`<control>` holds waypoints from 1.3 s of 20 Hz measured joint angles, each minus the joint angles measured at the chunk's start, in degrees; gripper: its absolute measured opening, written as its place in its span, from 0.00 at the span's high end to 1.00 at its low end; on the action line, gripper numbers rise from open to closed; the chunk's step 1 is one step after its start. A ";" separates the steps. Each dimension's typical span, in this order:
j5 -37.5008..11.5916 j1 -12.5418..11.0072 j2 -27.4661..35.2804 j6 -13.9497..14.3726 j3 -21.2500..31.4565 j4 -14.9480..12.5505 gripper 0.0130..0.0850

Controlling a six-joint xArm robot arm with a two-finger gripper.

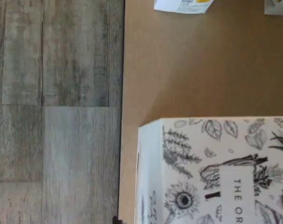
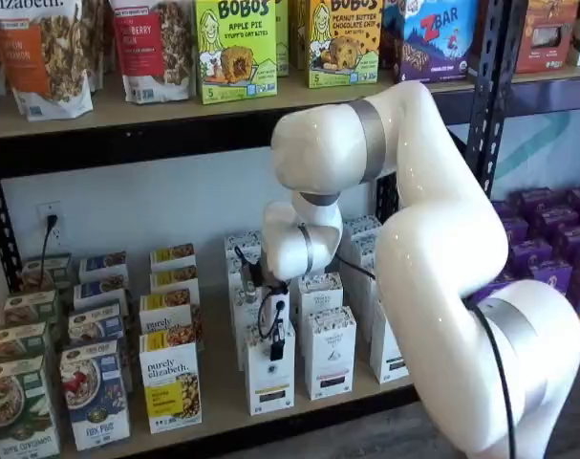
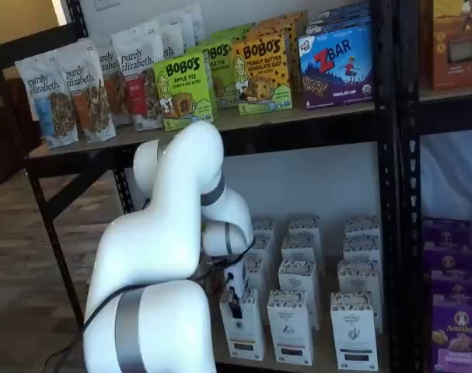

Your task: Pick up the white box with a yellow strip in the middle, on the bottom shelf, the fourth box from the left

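Observation:
My gripper should next pick the white box off the bottom shelf (image 2: 223,404), so it will grab the box by its leaf-printed top end (image 2: 258,344).
The white box (image 2: 269,381) stands at the front of the bottom shelf (image 2: 223,404), right of a "purely elizabeth" box; it also shows in a shelf view as the white box (image 3: 242,336). Its front has a thin yellow strip just above a dark one. My gripper (image 2: 275,349) hangs just over its top and is open, holding nothing. Only one black finger and a cable show on the gripper (image 3: 236,307). The wrist view looks down on the white box (image 1: 216,172), its top printed with dark leaves and flowers, standing near the shelf's (image 1: 202,70) front edge.
A "purely elizabeth" box (image 2: 170,387) stands close on the left and a like white carton (image 2: 330,354) with a dark strip on the right. More white cartons fill the rows behind. A black rack post (image 2: 485,96) and purple boxes (image 2: 547,249) lie to the right. Grey plank floor (image 1: 52,112) lies below.

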 joint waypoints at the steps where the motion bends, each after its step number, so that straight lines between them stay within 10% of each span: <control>1: 0.05 0.01 0.05 0.13 -0.05 -0.12 0.00; 16: -0.39 0.48 2.95 1.57 -2.94 -1.23 0.00; 26: 1.56 0.25 2.64 -0.09 -3.52 0.42 0.28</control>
